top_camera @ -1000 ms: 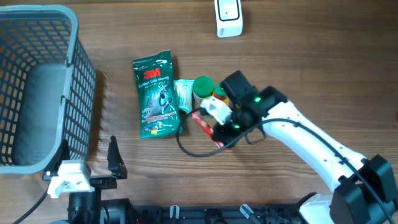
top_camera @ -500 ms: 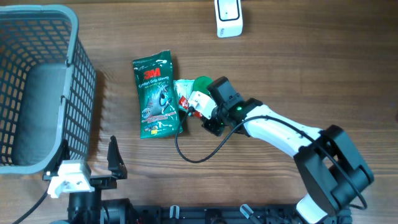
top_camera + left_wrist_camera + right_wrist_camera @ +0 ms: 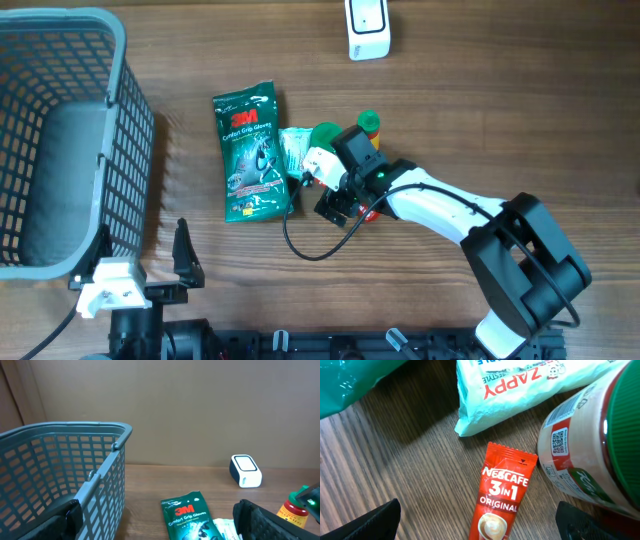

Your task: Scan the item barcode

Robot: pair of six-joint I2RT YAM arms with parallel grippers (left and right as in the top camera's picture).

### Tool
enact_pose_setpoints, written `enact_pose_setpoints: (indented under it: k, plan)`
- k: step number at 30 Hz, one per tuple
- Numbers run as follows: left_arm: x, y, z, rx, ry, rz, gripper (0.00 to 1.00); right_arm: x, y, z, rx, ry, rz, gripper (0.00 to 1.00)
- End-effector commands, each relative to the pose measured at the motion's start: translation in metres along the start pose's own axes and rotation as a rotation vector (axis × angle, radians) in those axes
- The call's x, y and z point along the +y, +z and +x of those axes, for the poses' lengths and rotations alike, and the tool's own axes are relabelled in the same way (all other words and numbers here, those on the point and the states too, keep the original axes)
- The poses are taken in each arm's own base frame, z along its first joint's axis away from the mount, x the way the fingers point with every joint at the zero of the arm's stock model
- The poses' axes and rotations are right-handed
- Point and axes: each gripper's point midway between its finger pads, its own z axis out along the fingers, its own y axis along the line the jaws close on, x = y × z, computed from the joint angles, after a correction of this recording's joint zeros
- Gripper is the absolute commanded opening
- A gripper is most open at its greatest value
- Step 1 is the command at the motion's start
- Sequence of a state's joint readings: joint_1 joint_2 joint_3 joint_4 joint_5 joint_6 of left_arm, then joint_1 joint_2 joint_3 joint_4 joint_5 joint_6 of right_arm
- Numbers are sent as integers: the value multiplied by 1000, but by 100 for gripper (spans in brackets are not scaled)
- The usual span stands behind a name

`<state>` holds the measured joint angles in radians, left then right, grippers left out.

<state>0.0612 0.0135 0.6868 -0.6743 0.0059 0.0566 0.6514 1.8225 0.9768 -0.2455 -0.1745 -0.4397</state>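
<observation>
The sachet and the wood are below the fingers of my right gripper, so the fingers would miss if they closed now. My right gripper should move about 3 cm to the right and lower its fingers about 1 cm to the sachet before it closes on it.
A red Nescafe 3-in-1 sachet (image 3: 502, 495) lies flat on the wooden table, pointing toward the wrist camera. My right gripper (image 3: 480, 519) hovers over it, open, with one finger on each side and neither touching it. From overhead, the right gripper (image 3: 340, 203) sits just below the cluster of items, and only a sliver of the sachet (image 3: 369, 213) shows. The white scanner (image 3: 367, 28) stands at the far edge. My left gripper (image 3: 162, 521) is open and empty, high at the near left beside the basket.
A green 3M gloves pack (image 3: 250, 152), a pale Zappy wipes pack (image 3: 520, 380), a green-lidded jar (image 3: 585, 455) and a small green-capped bottle (image 3: 368, 124) crowd round the sachet. A grey mesh basket (image 3: 120, 60) fills the left side.
The right gripper has gone from shut to open and swung left toward the item cluster. The red sachet now lies free on the table. The left arm has not moved.
</observation>
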Motion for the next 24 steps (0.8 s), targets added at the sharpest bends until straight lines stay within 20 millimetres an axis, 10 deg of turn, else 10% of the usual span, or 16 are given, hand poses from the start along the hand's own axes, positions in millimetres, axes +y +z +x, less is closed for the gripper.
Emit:
enact_pose_setpoints:
  k: [1, 4, 12, 18, 24]
  plan:
    - [2, -1, -1, -9, -13, -12, 100, -16, 1, 4, 53, 59, 103, 100]
    - [2, -1, -1, -9, -13, -12, 100, -16, -1, 20, 121, 96, 122, 93]
    - [2, -1, -1, -9, -13, -12, 100, -7, 2, 43, 196, 203, 99, 13]
    - [2, -1, -1, -9, -13, -12, 100, 22, -14, 11, 106, 343, -114, 4]
    - [2, -1, -1, -9, -13, -12, 100, 82, -109, -45, -73, 576, -788, 4]
